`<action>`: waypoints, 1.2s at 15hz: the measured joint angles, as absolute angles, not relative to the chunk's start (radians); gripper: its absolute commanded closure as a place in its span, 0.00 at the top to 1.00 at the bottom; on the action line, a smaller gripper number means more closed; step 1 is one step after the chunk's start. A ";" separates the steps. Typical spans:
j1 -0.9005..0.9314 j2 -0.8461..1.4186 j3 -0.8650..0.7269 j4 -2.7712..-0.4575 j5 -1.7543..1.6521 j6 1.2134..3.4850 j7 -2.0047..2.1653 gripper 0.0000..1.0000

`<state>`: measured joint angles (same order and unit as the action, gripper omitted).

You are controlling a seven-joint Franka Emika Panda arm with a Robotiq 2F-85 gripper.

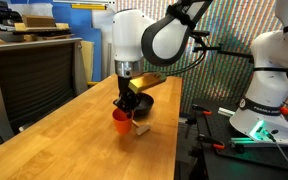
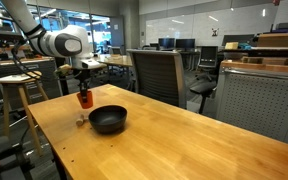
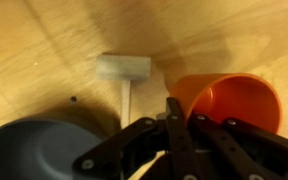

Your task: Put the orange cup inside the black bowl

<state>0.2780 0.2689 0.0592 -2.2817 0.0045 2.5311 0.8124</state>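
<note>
The orange cup will stay in the robot's gripper until it sits inside the black bowl [image 1: 142, 102] [image 3: 34, 150], because the base of the cup hangs over the wooden tabletop beside the bowl's rim. The gripper should first move about 18 cm across, over the bowl, and about 2 cm up before it's time to let go of the cup.
The orange cup [image 1: 120, 120] [image 2: 84, 99] [image 3: 232, 100] is a small orange-red plastic cup held off the wooden table. My gripper [image 1: 124, 105] [image 2: 83, 88] [image 3: 189, 120] is shut on its rim, one finger inside and one outside. The black bowl [image 2: 108, 120] [image 1: 142, 102] [image 3: 34, 150] is round, deep and matte. It sits on the table beside the cup, partly hidden behind my gripper in an exterior view. In the wrist view the bowl lies at the lower left and the cup at the right.
A small pale mallet-like object [image 3: 123, 68] [image 1: 139, 127] lies on the table [image 2: 184, 140] beside the cup. Office chairs [image 2: 154, 72] stand behind the table. My own robot base [image 1: 264, 100] stands past the table edge.
</note>
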 measured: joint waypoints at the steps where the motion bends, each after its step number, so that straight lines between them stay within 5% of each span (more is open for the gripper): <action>1: 0.272 0.226 0.030 -2.295 -0.026 2.532 0.833 0.02; 10: 0.049 0.006 -0.093 -2.338 -0.330 2.397 1.090 0.02; 18: 0.048 0.131 -0.003 -2.377 -0.036 2.304 1.060 0.02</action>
